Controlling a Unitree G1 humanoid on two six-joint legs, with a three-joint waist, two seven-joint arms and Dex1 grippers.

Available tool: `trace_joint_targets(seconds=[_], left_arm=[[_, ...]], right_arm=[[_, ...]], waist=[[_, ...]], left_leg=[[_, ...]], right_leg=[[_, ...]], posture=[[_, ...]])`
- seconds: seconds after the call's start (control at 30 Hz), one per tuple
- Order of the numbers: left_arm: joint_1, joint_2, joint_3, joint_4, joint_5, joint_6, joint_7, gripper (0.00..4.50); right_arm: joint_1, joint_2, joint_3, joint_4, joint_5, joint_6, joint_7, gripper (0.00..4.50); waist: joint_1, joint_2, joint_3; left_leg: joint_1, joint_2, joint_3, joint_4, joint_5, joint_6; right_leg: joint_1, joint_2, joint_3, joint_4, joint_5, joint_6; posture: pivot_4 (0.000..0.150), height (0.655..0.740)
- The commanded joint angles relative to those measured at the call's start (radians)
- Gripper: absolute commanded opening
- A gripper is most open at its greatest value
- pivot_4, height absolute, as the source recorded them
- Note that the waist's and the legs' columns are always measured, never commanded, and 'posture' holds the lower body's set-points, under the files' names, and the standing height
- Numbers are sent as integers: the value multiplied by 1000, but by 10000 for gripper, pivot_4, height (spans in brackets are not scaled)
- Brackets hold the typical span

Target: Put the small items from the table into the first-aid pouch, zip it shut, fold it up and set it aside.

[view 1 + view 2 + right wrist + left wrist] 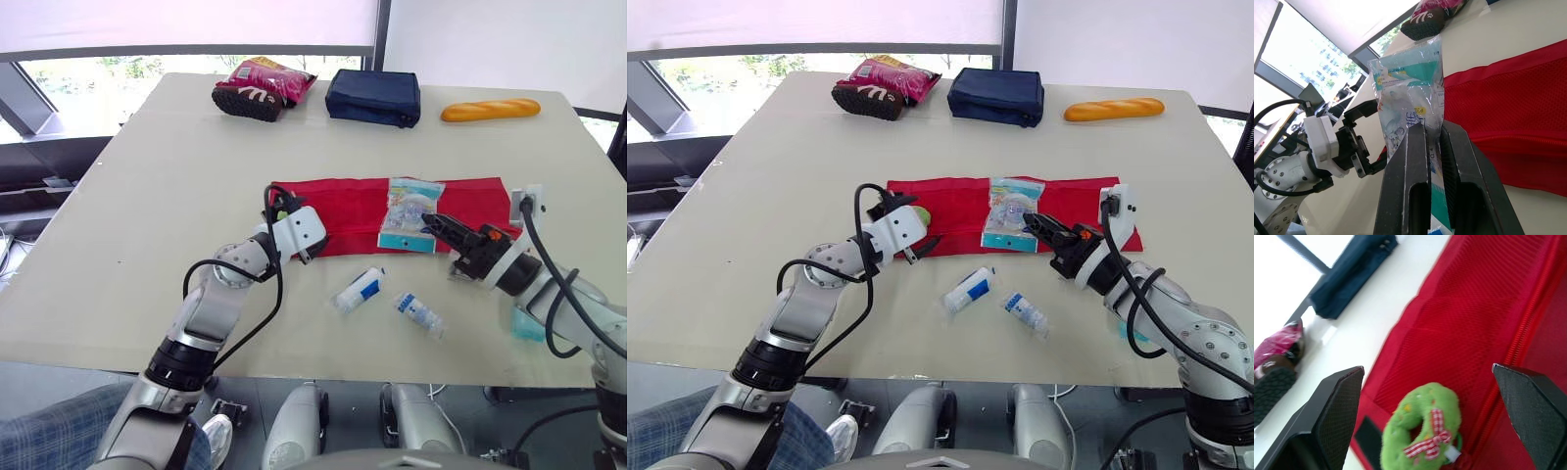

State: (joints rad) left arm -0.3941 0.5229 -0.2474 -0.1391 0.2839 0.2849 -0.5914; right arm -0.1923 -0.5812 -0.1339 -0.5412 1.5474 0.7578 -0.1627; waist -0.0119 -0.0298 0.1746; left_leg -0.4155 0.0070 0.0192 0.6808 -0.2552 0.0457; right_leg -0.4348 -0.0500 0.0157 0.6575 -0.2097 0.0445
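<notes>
The mesh pocket needs to be opened for the clear packet, so my left gripper will grab the red pouch by its zipper edge (1488,409) next.
The red mesh first-aid pouch (353,211) lies unfolded flat across the table. My left gripper (285,209) is open at the pouch's left end. A green plush wreath (1422,428) with a checked bow lies on the pouch between its spread fingers (1337,401). My right gripper (437,224) is shut on the right side edge of a clear plastic packet (409,214) with teal print, which stands over the pouch's middle. In the right wrist view the packet (1408,98) rises from between the two closed fingers. A white and blue tube (360,290) and a small wrapped item (419,313) lie on the table in front of the pouch.
At the far side lie a pink snack bag (265,86), a navy pouch (373,96) and a bread loaf (490,110). A teal item (526,328) is partly hidden under my right forearm. The table's front edge is close in front of the loose items.
</notes>
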Motion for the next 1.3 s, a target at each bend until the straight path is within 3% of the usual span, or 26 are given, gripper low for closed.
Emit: trace_joint_targets(seconds=[0.03,0.43,0.93,1.03,1.23,1.27,1.3], left_arm=[[-16,29,-36,-16,48,-27,-20,44741],[-35,9,-32,26,139,-24,71,44741],[-37,18,-11,84,166,-51,119,44741],[-35,18,-4,91,163,-75,138,37398],[-18,33,5,92,149,-109,139,10854],[-14,35,6,92,145,-115,138,4853],[-11,36,7,91,142,-119,136,3524]], right_arm=[[-4,-3,-29,-42,14,-18,1,0],[-6,-8,-30,-43,20,-15,-1,0],[-14,5,-24,-40,3,-23,2,0],[-13,10,-22,-42,0,-24,0,0],[-11,19,-22,-44,-5,-25,-1,0],[-10,20,-22,-44,-6,-25,-1,0],[-10,21,-22,-44,-7,-25,0,0]], waist=[[0,0,0],[1,0,0],[0,0,0],[0,0,0],[1,0,0],[0,0,0],[0,0,0]], left_leg=[[0,0,0,0,0,0],[0,0,0,0,0,0],[0,0,0,0,0,0],[0,0,0,0,0,0],[0,0,0,1,0,0],[0,0,0,0,0,0],[0,0,0,0,0,0]], right_leg=[[0,0,0,0,0,0],[0,0,0,0,0,0],[0,0,0,1,0,0],[0,-1,0,1,0,0],[0,-1,0,1,0,0],[0,-1,0,1,0,0],[0,-1,0,1,0,0]], posture=[[1500,7164],[1500,7164],[1500,7164],[1500,7164],[1500,7164],[1500,7164],[1500,7164]])
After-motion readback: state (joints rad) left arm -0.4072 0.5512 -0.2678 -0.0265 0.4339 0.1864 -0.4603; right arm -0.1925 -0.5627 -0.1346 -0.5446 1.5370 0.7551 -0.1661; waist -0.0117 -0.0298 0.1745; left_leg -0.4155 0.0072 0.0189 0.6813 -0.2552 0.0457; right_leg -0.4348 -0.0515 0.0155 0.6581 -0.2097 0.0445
